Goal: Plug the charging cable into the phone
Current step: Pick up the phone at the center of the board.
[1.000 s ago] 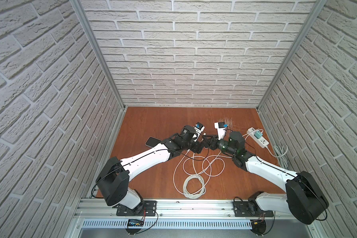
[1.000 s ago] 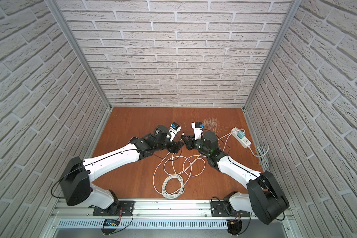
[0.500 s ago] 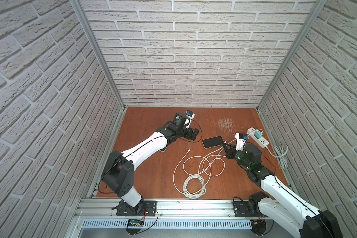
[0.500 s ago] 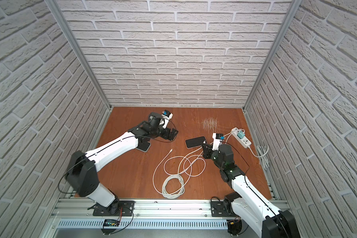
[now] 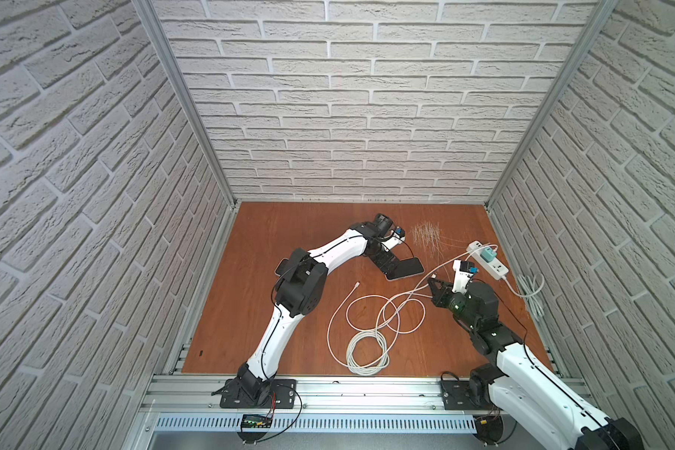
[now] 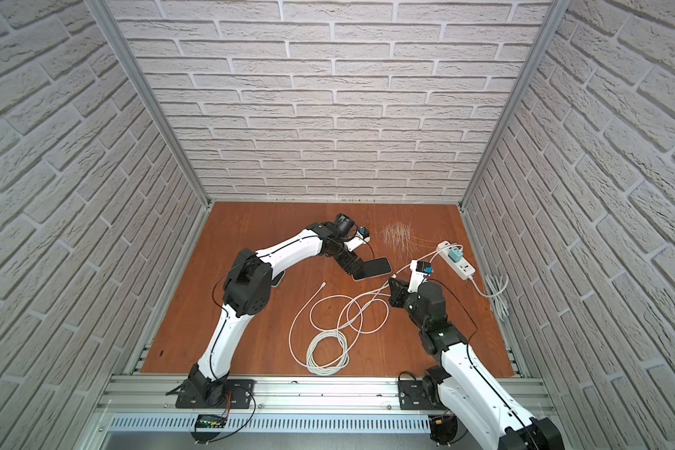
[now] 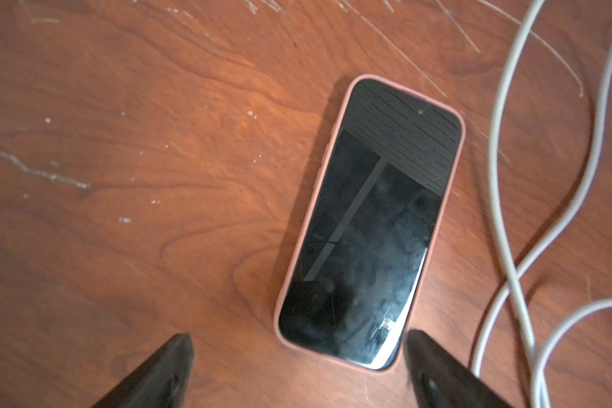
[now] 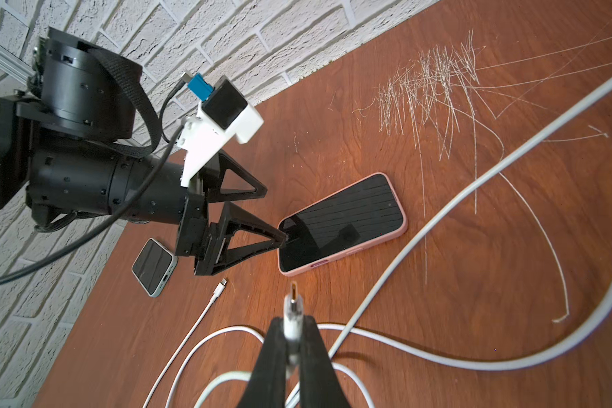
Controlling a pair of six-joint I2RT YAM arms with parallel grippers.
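Note:
The phone's near short end should stay free to plug in the charging cable, so the robot's left gripper should next grab the phone (image 5: 405, 268) across its long pink side edges.
The phone (image 5: 405, 268) (image 6: 374, 267), in a pink case with its dark screen up, lies flat on the wooden table. My left gripper (image 7: 297, 339) (image 8: 272, 213) is open and low at the phone's (image 7: 371, 226) near short end, one fingertip (image 8: 281, 237) right at that end. My right gripper (image 8: 292, 328) (image 5: 433, 282) is shut on the white charging cable's plug (image 8: 293, 293). The plug's metal tip points toward the phone (image 8: 343, 222) from a short way off. The cable (image 5: 441, 269) runs back to a teal charger (image 5: 486, 256).
A white power strip (image 5: 491, 267) lies at the right. Loose white cable loops and a coil (image 5: 367, 350) fill the middle front, with a free connector end (image 5: 356, 285). A second phone (image 8: 154, 266) lies behind the left arm. The table top (image 5: 425, 233) is scratched near the back.
The left arm has swung from the back left over to the phone's end, jaws wide. The right gripper, which met the left in the middle a second ago, has drawn back, holding the plug.

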